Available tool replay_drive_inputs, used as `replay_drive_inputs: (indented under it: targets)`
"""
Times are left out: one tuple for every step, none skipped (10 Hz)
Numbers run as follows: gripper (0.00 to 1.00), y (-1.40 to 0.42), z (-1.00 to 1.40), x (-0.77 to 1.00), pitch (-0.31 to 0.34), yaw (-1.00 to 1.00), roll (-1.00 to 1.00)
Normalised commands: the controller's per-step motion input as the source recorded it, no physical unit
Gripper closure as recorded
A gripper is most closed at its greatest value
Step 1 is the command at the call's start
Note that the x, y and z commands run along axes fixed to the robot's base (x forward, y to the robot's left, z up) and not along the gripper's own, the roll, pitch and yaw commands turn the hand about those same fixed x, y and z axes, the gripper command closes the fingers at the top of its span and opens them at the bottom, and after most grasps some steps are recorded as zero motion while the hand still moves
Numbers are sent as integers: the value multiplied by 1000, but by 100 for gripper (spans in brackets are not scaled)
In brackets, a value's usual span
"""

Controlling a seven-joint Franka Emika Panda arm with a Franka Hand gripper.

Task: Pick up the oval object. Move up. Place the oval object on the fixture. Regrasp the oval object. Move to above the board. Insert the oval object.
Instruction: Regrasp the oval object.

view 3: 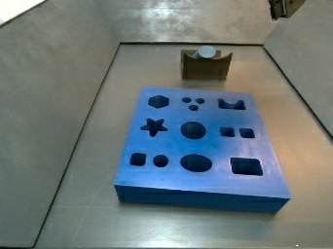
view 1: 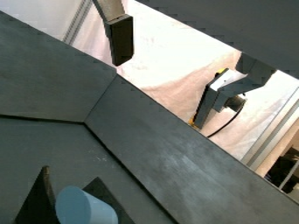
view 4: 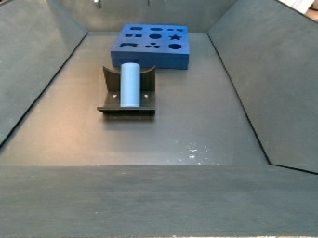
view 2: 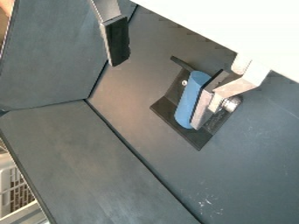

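I should next grab the oval object by one end's sides, keeping the other end free for the board's oval hole.
The oval object, a pale blue-grey peg, lies lengthwise in the notch of the fixture. In a side view its light end face shows above the olive-brown fixture, behind the blue board. The board has many dark shaped holes. My gripper hangs high above the floor, open, with nothing between its fingers. In a wrist view the oval object lies far below, beside one finger. The gripper also reads open there, with the oval object at the picture's edge.
Grey sloping walls enclose the floor on all sides. A corner of the gripper shows at the upper edge of a side view. White cloth lies beyond the wall.
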Motion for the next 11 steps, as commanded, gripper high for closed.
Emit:
replay_drive_inputs:
  targets:
    - [0, 74, -1000, 37, 51, 75, 220]
    - [0, 65, -1000, 43, 34, 87, 185]
    - [0, 59, -1000, 51, 20, 92, 141]
    - [0, 56, -1000, 65, 1, 92, 96]
    - [0, 53, -1000, 74, -17, 85, 75]
    - [0, 50, -1000, 80, -29, 80, 66]
    - [0, 43, -1000, 91, -48, 66, 57]
    - [0, 38, -1000, 99, -57, 55, 57]
    - [0, 27, -1000, 113, -63, 38, 58]
    - [0, 22, -905, 110, -61, 23, 53]
    - [0, 13, -704, 89, -58, 10, 51]
